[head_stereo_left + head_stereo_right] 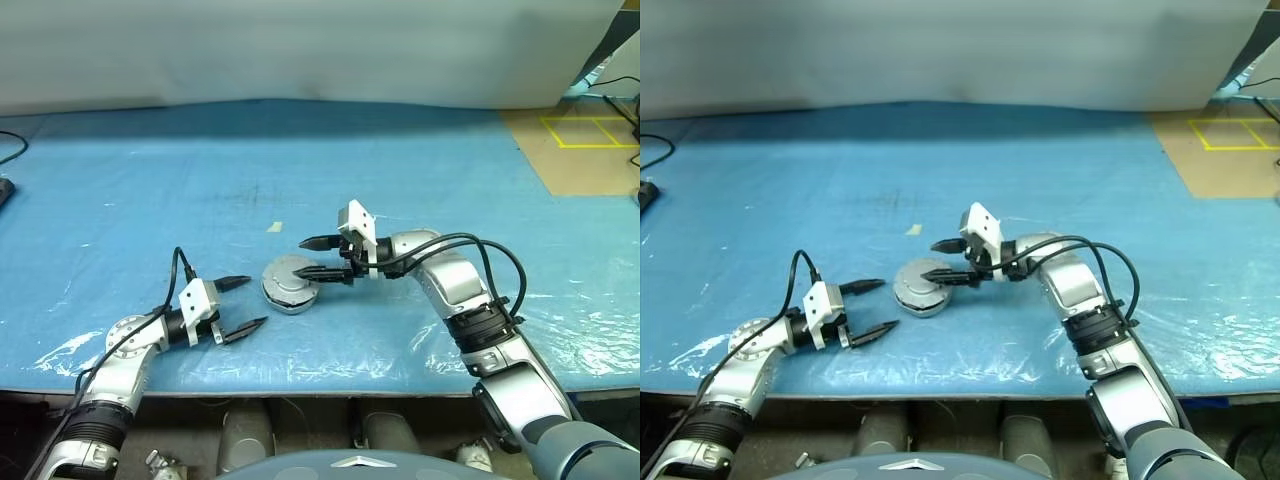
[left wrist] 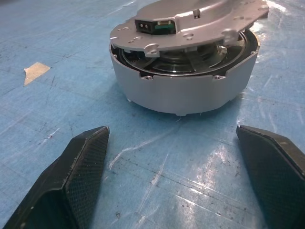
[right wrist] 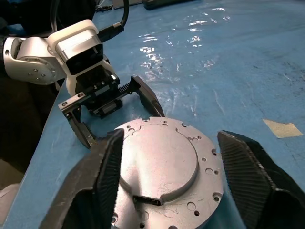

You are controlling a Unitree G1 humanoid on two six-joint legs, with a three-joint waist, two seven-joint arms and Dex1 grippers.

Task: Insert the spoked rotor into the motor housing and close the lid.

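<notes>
The robot's right gripper will next take hold of the silvery lid by the sides of its raised centre (image 1: 290,269), to close the motor housing (image 1: 288,292).
The grey motor housing (image 1: 288,292) stands on the blue table near its front edge. The silvery lid (image 2: 190,21) lies on top of it, tilted, with a gap under one side. Through that gap a dark disc with a shiny rim shows inside the housing; it is the spoked rotor (image 2: 188,59). My right gripper (image 1: 318,257) hovers over the lid (image 3: 162,167) from the right, open, its fingers (image 3: 107,176) above the lid and holding nothing. My left gripper (image 1: 243,306) rests open just left of the housing (image 2: 183,93), pointing at it, a short way off.
A small tan scrap of tape (image 1: 275,227) lies on the blue sheet beyond the housing. The table's front edge (image 1: 300,390) runs close below both grippers. A tan patch with yellow lines (image 1: 590,135) lies at the far right.
</notes>
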